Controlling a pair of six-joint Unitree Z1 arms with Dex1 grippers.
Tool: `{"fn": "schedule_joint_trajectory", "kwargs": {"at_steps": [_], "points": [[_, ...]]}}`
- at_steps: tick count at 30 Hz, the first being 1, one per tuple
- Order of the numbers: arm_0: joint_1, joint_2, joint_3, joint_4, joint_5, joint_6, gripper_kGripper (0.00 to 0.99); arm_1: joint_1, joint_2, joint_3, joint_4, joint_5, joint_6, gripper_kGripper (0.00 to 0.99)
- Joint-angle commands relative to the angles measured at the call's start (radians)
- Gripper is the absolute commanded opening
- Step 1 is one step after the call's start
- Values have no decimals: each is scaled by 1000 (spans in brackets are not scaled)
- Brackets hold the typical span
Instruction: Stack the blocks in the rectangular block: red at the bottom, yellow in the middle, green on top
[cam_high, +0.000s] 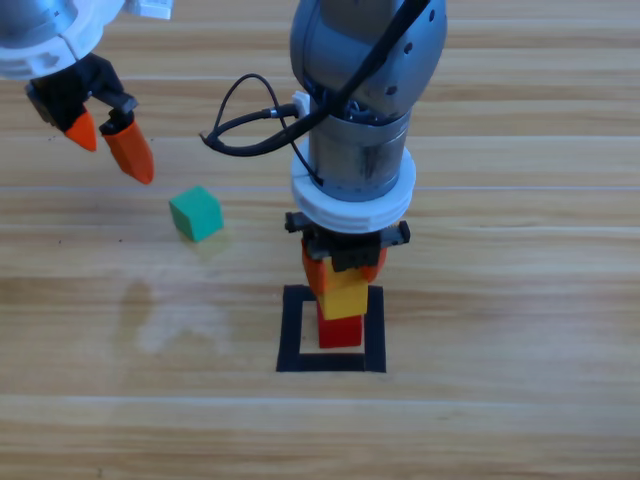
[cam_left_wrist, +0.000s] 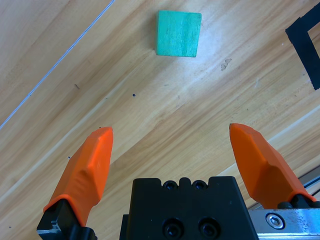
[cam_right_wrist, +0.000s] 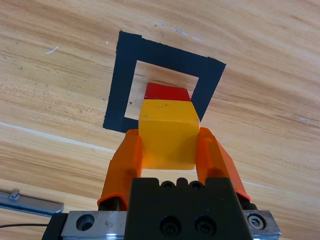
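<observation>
Next, my left gripper grabs the green cube by its opposite sides, leaving its bottom free to rest on the yellow cube (cam_high: 343, 298).
The red cube (cam_high: 340, 331) (cam_right_wrist: 167, 92) stands inside the square (cam_high: 290, 330) (cam_right_wrist: 117, 85), an outline of black tape. My right gripper (cam_high: 343, 278) (cam_right_wrist: 168, 136) is shut on the yellow cube (cam_high: 343, 298) (cam_right_wrist: 167, 120) and holds it right over the red one. Whether the two touch I cannot tell. The green cube (cam_high: 195, 213) (cam_left_wrist: 178, 34) lies on the wood, left of the tape outline. My left gripper (cam_high: 112, 150) (cam_left_wrist: 175, 137) hangs open at the upper left, a short way from the green cube, with nothing between its fingers.
A black cable (cam_high: 245, 125) loops off the right arm's wrist to the left. A corner of the tape outline (cam_left_wrist: 305, 45) shows at the right edge of the left wrist view. Bare wood lies all round the outline.
</observation>
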Motion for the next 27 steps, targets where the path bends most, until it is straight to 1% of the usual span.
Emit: {"fn": "schedule_joint_trajectory", "kwargs": {"at_steps": [1, 15, 16, 17, 18, 19, 20, 23, 25, 27], "points": [[19, 42, 6, 0, -18, 19, 990, 32, 53, -5, 18, 7, 6, 0], [19, 42, 17, 0, -26, 19, 990, 32, 54, -3, 19, 4, 12, 0], [19, 44, 19, 0, -26, 19, 990, 32, 54, -3, 21, 6, 12, 46], [19, 45, 19, 0, -26, 20, 990, 32, 53, -3, 22, 4, 12, 249], [17, 47, 20, 0, -26, 19, 990, 32, 51, -3, 24, 2, 14, 581], [17, 50, 20, 0, -24, 19, 990, 32, 50, -3, 27, 2, 14, 824], [17, 52, 20, 0, -24, 19, 990, 32, 48, -3, 30, -1, 19, 893], [17, 59, 17, -2, -26, 19, 990, 35, 34, -3, 36, -7, 19, 957], [16, 65, 17, -2, -26, 19, 990, 39, 7, -3, 41, -19, 19, 982], [16, 65, 17, 0, -26, 16, 990, 48, -39, 3, 48, -48, 19, 989]]}}
